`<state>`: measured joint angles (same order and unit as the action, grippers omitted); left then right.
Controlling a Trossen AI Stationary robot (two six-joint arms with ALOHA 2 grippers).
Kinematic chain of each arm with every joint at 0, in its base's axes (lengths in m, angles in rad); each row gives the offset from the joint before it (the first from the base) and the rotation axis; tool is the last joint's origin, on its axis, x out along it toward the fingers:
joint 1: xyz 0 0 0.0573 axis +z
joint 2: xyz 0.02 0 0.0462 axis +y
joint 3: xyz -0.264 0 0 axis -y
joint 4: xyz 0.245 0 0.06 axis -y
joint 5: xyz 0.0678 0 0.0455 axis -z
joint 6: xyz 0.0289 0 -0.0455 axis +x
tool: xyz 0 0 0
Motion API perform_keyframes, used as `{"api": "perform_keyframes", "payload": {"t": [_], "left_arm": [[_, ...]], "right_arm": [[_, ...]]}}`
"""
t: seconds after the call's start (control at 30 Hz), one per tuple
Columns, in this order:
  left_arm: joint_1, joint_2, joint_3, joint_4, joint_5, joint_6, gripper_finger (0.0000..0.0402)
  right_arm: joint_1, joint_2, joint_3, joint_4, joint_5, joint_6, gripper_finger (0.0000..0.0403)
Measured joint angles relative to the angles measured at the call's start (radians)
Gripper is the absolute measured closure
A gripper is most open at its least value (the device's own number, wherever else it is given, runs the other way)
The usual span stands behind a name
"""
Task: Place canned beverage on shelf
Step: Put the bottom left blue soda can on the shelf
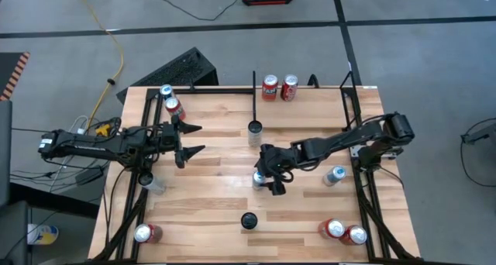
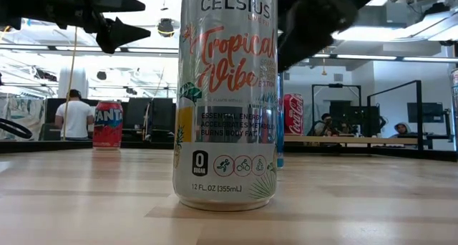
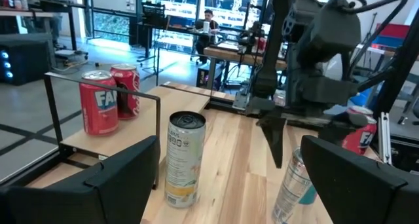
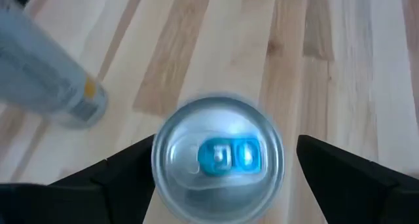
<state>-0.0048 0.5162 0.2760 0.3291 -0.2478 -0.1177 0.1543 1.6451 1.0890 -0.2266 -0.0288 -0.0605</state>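
Observation:
My right gripper's fingers are beside the silver can's top rim point(image 1: 258, 177) point(image 4: 218, 160). My right gripper needs to close on the can now.
A silver can with a blue tab point(image 4: 219, 158) stands upright on the wooden table point(image 1: 217, 164) near its middle, and it also shows in the high view point(image 1: 258, 180). My right gripper point(image 4: 219, 185) is open above it, pointing down, with a finger on each side of the can's top and, in the right wrist view, a gap only at the right side. In the low view a tall Celsius can point(image 2: 225, 94) stands close, with my right gripper point(image 2: 315, 23) up beside it. The shelf bay point(image 1: 310, 106) lies at the far right, beside the black divider bar point(image 1: 254, 94). My left gripper point(image 1: 192, 139) is open and empty at the left.
A Fanta can point(image 1: 269, 87) and a Coke can point(image 1: 289, 87) stand at the bay's far edge. A dark-topped can point(image 1: 255, 128) stands at the divider's near end. Other cans stand at the right point(image 1: 335, 174), the far left point(image 1: 170, 101) and both near corners point(image 1: 145, 232) point(image 1: 345, 232).

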Motion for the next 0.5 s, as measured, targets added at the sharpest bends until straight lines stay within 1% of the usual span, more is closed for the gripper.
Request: {"api": "perform_keyframes", "payload": {"t": [0.17, 0.27, 0.37, 0.5], "left_arm": [[0.000, 0.001, 0.000, -0.002, 0.000, -0.001, 0.0047], [0.000, 0.000, 0.001, -0.003, 0.000, -0.001, 0.0047], [0.000, 0.000, 0.000, 0.000, 0.000, -0.001, 0.0047], [0.000, 0.000, 0.000, 0.002, -0.001, 0.002, 0.0047]], "right_arm": [[0.001, 0.014, 0.001, 0.008, 0.001, 0.000, 0.0029], [0.001, 0.004, 0.001, 0.010, 0.001, 0.000, 0.0041], [0.001, -0.004, 0.001, -0.003, 0.000, 0.001, 0.0068], [0.001, -0.014, 0.000, -0.009, 0.000, 0.000, 0.0122]]}}
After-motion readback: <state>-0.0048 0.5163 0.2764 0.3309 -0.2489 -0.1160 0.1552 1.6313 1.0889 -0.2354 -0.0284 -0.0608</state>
